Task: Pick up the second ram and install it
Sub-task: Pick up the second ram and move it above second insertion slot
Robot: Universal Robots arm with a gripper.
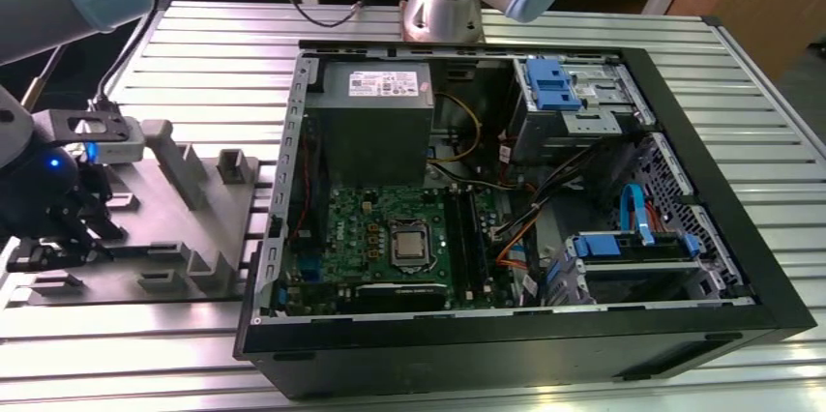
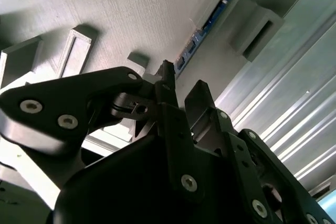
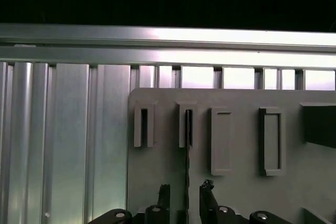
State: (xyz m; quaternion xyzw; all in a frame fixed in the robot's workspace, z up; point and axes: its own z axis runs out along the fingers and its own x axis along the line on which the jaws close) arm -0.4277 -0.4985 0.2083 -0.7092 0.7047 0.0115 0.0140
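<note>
My gripper should grab the second ram by its exposed long edge (image 1: 131, 250) next, then fit it into the motherboard's memory slots.
The second ram (image 3: 187, 145) stands on its thin edge in a slot of the grey holder block (image 3: 157, 171), showing as a dark line. In the second wrist view the ram (image 2: 206, 27) is blue-green with dark chips, sunk into the holder block (image 2: 131, 9). My gripper (image 3: 185, 195) is open and sits astride the ram, one fingertip (image 3: 164, 193) on each side with a gap to the stick. My gripper (image 2: 184, 95) hovers low over the slot. At the exterior view's left, my gripper (image 1: 58, 248) hangs over the holder block (image 1: 193, 228).
The open computer case (image 1: 722, 238) lies at the centre, with the green motherboard (image 1: 348, 238) and its black memory slots (image 1: 467, 238). Orange and blue cables (image 1: 516, 238) run beside the slots. A ribbed aluminium table (image 1: 220, 54) carries everything. More empty slots (image 3: 270, 140) line the holder.
</note>
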